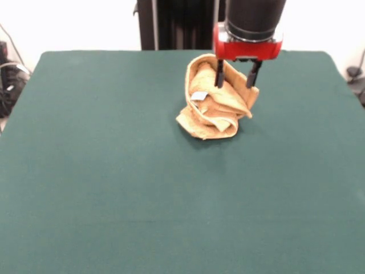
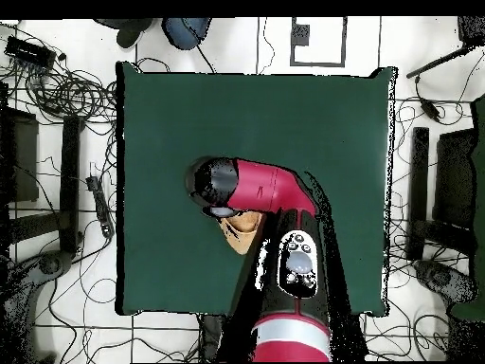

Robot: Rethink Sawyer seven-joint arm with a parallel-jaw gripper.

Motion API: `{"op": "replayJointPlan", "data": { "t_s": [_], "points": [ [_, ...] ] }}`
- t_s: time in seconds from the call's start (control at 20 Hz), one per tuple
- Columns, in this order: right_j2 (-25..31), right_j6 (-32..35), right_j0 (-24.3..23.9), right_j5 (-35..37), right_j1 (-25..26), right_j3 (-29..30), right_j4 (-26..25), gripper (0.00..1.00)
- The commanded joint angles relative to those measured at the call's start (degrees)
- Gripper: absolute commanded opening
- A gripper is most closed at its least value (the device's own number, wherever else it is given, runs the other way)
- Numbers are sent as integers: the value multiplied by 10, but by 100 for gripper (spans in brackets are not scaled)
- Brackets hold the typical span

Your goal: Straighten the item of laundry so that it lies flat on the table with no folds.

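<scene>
I need to take hold of the towel by that raised edge (image 1: 236,73) with my gripper next, because the towel's top edge stands up from the crumpled heap.
The orange-tan towel (image 1: 214,108) lies crumpled in a folded heap on the far part of the green table (image 1: 114,171), with its small white tag (image 1: 198,95) showing on the left side. My gripper (image 1: 234,84) is right over the heap's far top, open, its two black fingers (image 1: 219,74) spread apart with their tips down at the cloth. I cannot tell whether they touch it. In the overhead view the arm (image 2: 265,190) covers most of the towel (image 2: 244,233), and only a tan patch shows beside it on the table (image 2: 284,123).
The robot's pedestal (image 1: 177,23) stands behind the table's far edge. Cables and dark equipment (image 2: 57,95) lie on the floor around the table. The towel lies close to the robot's side of the table.
</scene>
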Motion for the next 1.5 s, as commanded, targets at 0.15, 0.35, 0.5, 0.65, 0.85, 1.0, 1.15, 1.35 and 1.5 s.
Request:
{"op": "replayJointPlan", "data": {
  "t_s": [0.15,0.35,0.5,0.65,0.85,1.0,1.15,1.35,1.5],
  "points": [
    [55,113,14,-22,53,53,23,100],
    [61,114,9,-27,50,61,33,0],
    [48,132,20,-15,49,56,32,0],
    [46,136,20,-5,53,46,35,0],
    [43,134,20,-3,50,44,33,0],
    [41,133,21,-5,48,44,31,100],
    [31,146,30,-6,46,41,29,100],
    [36,149,30,-1,41,58,39,100],
    [47,152,28,-31,31,102,51,100]
  ]
}}
